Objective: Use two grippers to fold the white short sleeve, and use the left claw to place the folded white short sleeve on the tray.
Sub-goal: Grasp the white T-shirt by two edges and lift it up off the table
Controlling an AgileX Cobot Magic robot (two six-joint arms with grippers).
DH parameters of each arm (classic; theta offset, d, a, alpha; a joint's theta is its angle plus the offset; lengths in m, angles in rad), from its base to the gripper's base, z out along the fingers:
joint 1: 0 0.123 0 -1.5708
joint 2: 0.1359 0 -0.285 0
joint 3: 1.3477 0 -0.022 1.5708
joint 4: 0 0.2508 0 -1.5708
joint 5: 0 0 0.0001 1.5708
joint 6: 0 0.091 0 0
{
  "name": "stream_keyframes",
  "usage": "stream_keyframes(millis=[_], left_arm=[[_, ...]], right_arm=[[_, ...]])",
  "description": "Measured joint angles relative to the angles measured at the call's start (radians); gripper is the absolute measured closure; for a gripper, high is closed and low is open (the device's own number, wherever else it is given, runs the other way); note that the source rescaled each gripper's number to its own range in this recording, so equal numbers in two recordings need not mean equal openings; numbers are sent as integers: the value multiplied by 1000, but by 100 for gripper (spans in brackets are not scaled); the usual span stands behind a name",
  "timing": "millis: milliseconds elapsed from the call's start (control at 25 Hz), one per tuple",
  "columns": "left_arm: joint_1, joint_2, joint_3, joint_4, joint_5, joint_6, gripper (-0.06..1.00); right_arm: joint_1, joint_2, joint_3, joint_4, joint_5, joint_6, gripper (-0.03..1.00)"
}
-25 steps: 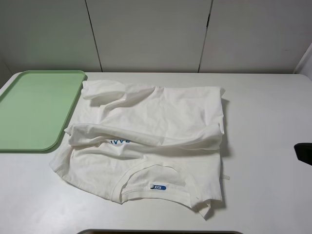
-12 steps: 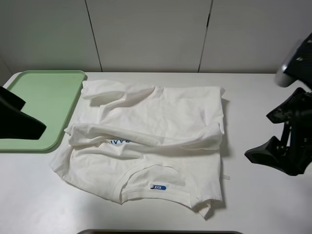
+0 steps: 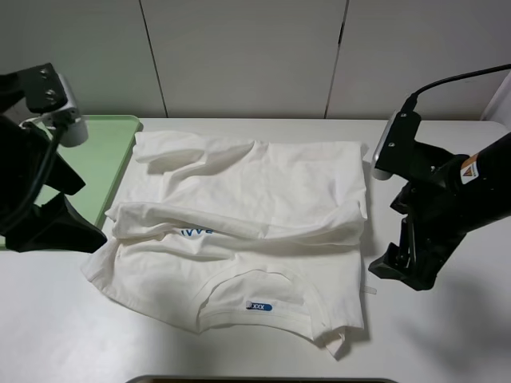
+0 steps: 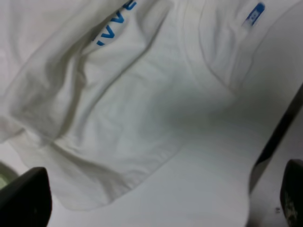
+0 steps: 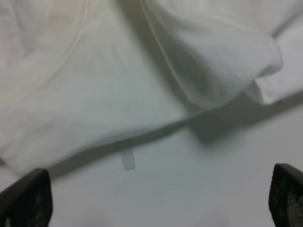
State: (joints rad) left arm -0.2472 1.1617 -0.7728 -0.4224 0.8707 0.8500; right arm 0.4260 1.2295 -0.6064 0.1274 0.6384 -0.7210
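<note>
The cloth around the collar [image 3: 323,279] lies flat on the tabletop, so the right gripper should next grab the white short sleeve by the raised end of its fold [image 3: 354,220].
The white short sleeve [image 3: 247,223] lies crumpled and partly folded on the table, with its blue neck label [image 3: 259,306] at the near edge and its blue lettering [image 3: 196,233] half hidden under a fold. My left gripper [image 3: 60,230] hangs over the shirt's left edge, next to the pale green tray [image 3: 104,159]. In the left wrist view the left gripper [image 4: 158,201] is open and empty above the shirt [image 4: 142,104]. My right gripper [image 3: 402,267] hangs just off the shirt's right edge. In the right wrist view the right gripper [image 5: 156,198] is open and empty above the hem [image 5: 94,85].
The white table [image 3: 447,335] carries everything. The left arm covers part of the tray. A small white tag [image 5: 128,160] sticks out from the shirt's right hem. A grey panelled wall stands behind the table.
Both arms have come in from the sides towards the shirt, the left over the tray's near corner and the right to the shirt's right edge. The shirt has not moved.
</note>
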Motion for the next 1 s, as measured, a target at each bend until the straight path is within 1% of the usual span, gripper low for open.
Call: stream_keyframes(millis=[40,200,240,280,360,440,560,640,760,1000], left_arm=[[-27,30,0,39,-34,31,-2],[-39,46,0,63,-61,45,-2],[-44,59,0,77,-84,49,-2],[-46,84,0,96,-137,67,-2],[-46,107,0,108,-167,91,-1],[-46,129,0,113,-185,119,0],[-46,143,0,114,-194,129,0],[-46,158,0,114,-205,139,0],[-46,174,0,114,-249,169,0],[-46,179,0,114,-301,179,1]], right_arm=[[15,32,0,-14,-31,0,-3],[60,109,-42,-43,-107,0,-3],[68,121,-58,-50,-115,0,-3],[77,133,-76,-58,-119,0,-3],[85,148,-93,-70,-120,0,-3],[98,174,-126,-89,-120,0,-3],[100,221,-155,-109,-122,-10,-3],[100,280,-159,-135,-122,-47,-3],[100,341,-159,-146,-129,-72,-3],[100,402,-159,-156,-254,-89,-3]])
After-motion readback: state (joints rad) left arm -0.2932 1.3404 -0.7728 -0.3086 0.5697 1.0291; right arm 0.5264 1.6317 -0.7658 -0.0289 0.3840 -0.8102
